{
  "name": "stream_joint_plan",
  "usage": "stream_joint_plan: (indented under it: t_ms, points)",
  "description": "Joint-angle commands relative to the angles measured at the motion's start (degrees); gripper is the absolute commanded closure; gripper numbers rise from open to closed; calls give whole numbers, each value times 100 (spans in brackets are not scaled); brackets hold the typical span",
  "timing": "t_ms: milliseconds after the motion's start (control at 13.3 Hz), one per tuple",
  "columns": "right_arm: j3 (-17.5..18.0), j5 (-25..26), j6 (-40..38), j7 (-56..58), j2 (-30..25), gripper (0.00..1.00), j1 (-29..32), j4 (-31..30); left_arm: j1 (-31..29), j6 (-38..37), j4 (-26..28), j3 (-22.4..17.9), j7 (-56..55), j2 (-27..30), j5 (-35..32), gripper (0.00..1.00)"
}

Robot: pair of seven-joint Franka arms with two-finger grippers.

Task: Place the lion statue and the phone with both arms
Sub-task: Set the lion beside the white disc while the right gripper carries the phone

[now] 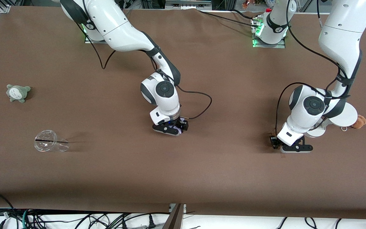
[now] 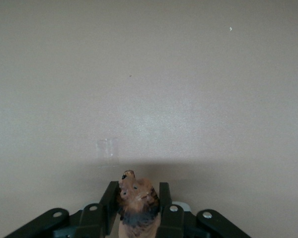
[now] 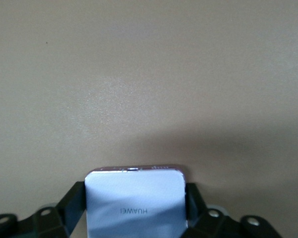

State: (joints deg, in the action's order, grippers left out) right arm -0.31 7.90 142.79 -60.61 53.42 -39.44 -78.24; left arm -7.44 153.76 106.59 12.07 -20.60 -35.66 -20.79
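The statue meets its shadow on the tabletop in the left wrist view, so it is time for my left gripper to release the lion statue (image 2: 137, 201).
My left gripper (image 1: 295, 148) is low over the table toward the left arm's end. In the left wrist view, this gripper (image 2: 136, 192) is shut on the lion statue (image 2: 137, 201), an orange-brown figurine with a dark mane, its head sticking out past the fingertips. My right gripper (image 1: 169, 130) is low over the middle of the table. In the right wrist view, this gripper (image 3: 135, 192) is shut on the phone (image 3: 135, 208), a pale lavender-white slab with its back and logo facing the camera. A sliver of the phone (image 1: 179, 129) shows in the front view.
A white round stand (image 1: 345, 117) and a brown plush (image 1: 359, 121) sit close by the left arm's wrist. A grey-green plush (image 1: 18, 93) and a clear cup on its side (image 1: 50, 145) lie toward the right arm's end. The table is brown.
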Motion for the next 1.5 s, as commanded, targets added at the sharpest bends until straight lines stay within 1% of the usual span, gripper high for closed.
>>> stream_joint_plan:
  t_ms: [0,75,150,225,375,450,600,750,900,1050,1200,1275,1425]
  points:
    - [-65,185,-58,92,72,56,-64,160,-126,32,248,76,100,130,-136,78]
    - [-65,238,-76,250,37,59,-20,160,-126,32,248,76,109,138,-136,75]
    - [-83,212,-111,399,-24,59,41,160,-126,23,248,76,101,156,-136,69]
    - [-83,186,-311,601,-86,59,172,160,-126,23,248,85,100,165,-136,53]
    - [-83,177,-795,1380,-314,59,497,143,-126,14,248,146,100,226,-127,14]
    - [-83,159,-997,1994,-445,59,699,90,-126,-12,248,155,92,287,-127,12]
    - [-83,133,-1323,2779,-578,59,1095,55,-126,-39,292,156,92,454,-127,0]
    - [-92,142,-1420,3158,-710,59,1446,-111,-134,-91,397,225,92,673,-127,0]
    - [-92,142,-1412,3999,-816,59,1894,-322,-292,-371,415,488,92,954,-127,0]
    - [-92,142,-1412,4459,-895,59,2229,-481,-599,-1063,363,997,83,1358,-40,0]
    - [-92,142,-1360,5029,-886,59,2597,-561,-915,-1802,266,1446,92,1789,345,0]
    - [-83,142,-1342,5267,-886,59,2721,-561,-1012,-2110,118,1569,161,1956,495,0]
    - [-92,142,-1342,5331,-886,59,2792,-561,-1022,-2874,-268,1597,555,2124,837,0]
